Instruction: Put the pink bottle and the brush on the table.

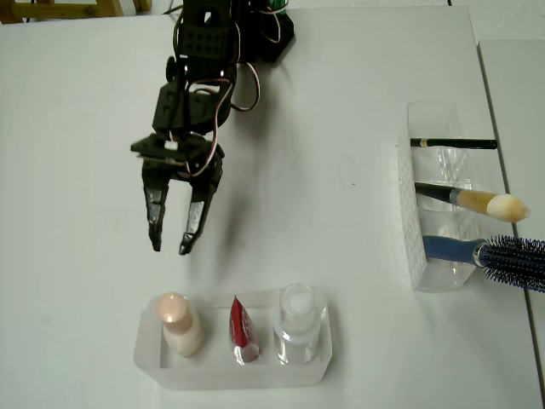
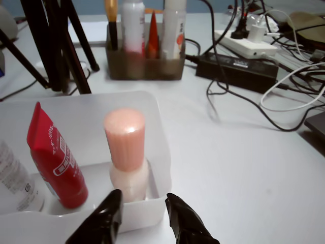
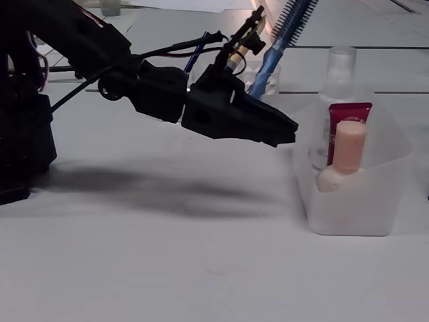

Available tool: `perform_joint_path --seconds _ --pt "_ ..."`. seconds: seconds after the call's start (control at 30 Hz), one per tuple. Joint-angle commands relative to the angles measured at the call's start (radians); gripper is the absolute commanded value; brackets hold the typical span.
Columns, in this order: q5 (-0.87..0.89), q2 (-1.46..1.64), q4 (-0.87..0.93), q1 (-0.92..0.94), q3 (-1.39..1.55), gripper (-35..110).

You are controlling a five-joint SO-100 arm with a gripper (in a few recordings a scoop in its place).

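My gripper should grab the pink bottle by its tall cap [image 1: 175, 312] next, as the tray's sides crowd the bottle's round bottom.
The pink bottle [image 1: 179, 324] [image 2: 128, 155] [image 3: 343, 161] stands upright at the left end of a clear tray [image 1: 234, 366] in the overhead view. My black gripper [image 1: 170, 247] [image 2: 143, 213] [image 3: 289, 134] hovers open just short of that tray, its fingers pointing at the bottle and holding nothing. The brush [image 1: 481, 203], with a black handle, gold ferrule and cream tip, stands in a second clear tray [image 1: 426, 204] at the right; in the fixed view its ferrule [image 3: 234, 57] peeks out behind the gripper. The white table [image 1: 341, 102] lies under everything.
A red sachet [image 1: 243, 331] [image 2: 53, 157] and a clear bottle with a white cap [image 1: 296, 328] share the pink bottle's tray. A thin black pencil [image 1: 451, 143] and a blue hairbrush [image 1: 502, 253] stand in the brush's tray. Cables and a power brick [image 2: 236, 71] sit beyond in the wrist view.
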Motion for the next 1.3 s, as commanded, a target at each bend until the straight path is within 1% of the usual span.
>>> perform_joint_path --seconds 0.0,0.4,0.67,1.27 --pt "-0.015 0.0 -0.012 0.0 -0.064 19" --pt "-0.025 -0.14 0.014 0.0 -0.233 34" --pt "-0.025 -0.206 0.014 0.0 -0.296 40" --pt "-0.029 -0.374 0.054 0.006 -0.545 43"
